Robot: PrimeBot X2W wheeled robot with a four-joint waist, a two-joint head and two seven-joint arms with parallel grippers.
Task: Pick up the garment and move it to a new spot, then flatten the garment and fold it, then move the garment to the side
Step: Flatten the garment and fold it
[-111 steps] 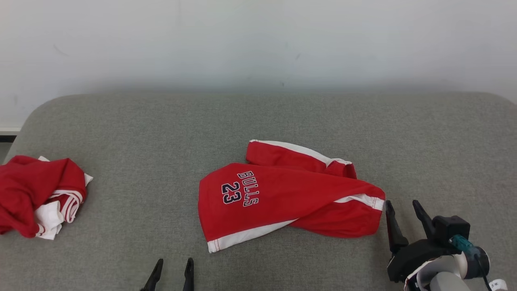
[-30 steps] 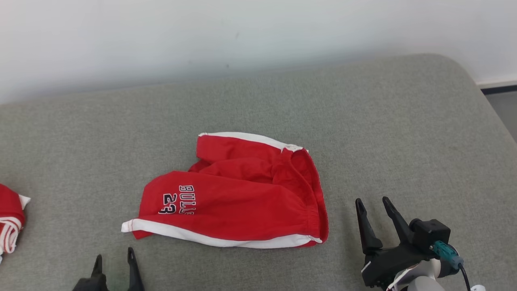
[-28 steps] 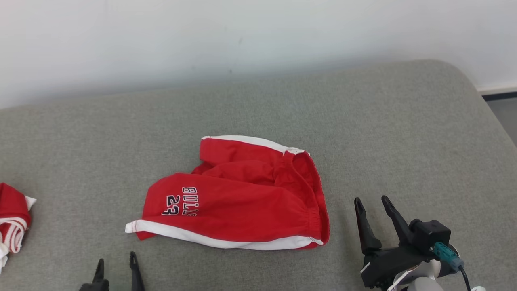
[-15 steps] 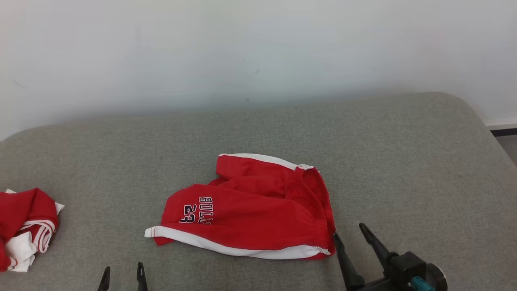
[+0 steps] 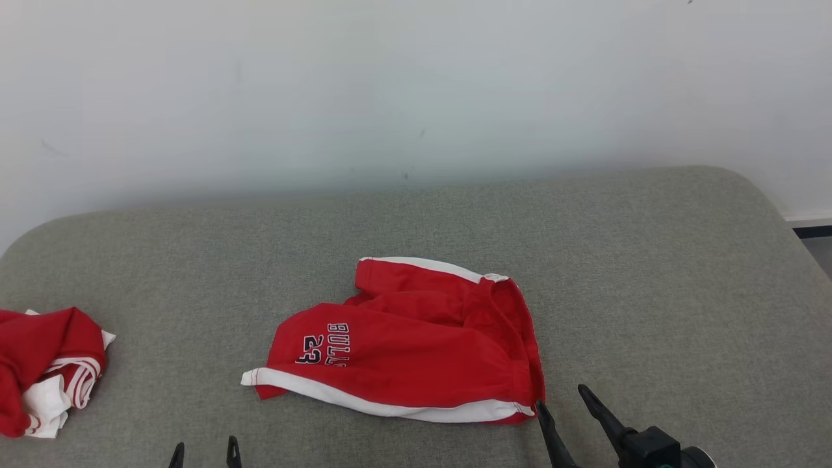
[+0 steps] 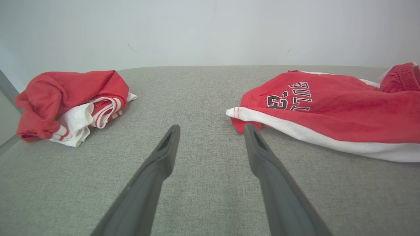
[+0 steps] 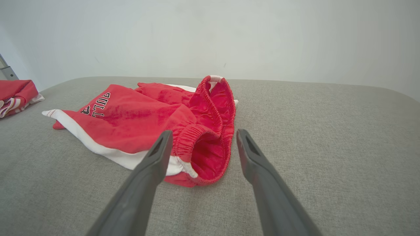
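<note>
My right gripper pinches the waistband corner by the white stripe [image 5: 526, 409] [image 7: 185, 162] next, since the garment's elastic edge arches up while the legs lie slack.
The garment [image 5: 416, 351] is a pair of red shorts with white side stripes and dark "BULLS 23" lettering, lying rumpled at the middle of the grey cushion [image 5: 650, 273]. Its elastic waistband gapes toward the right. My right gripper [image 5: 560, 398] stands open just off the waistband's near corner; in the right wrist view the waistband of the garment [image 7: 200, 137] lies between and just beyond the fingertips. My left gripper [image 5: 205, 450] is open at the bottom edge, short of the leg hem. In the left wrist view the hem of the garment [image 6: 315, 108] lies ahead to the right of the left gripper [image 6: 211, 129].
A second bundle of red and white clothing [image 5: 45, 364] lies at the cushion's left edge, also the clothing bundle [image 6: 69, 101] in the left wrist view. A pale wall [image 5: 416, 91] backs the cushion. Bare grey fabric stretches to the right of the shorts.
The camera has tilted and swung, shifting the whole picture down and right. Over the longer span the shorts were spread out from a twisted heap. Both grippers stayed open.
</note>
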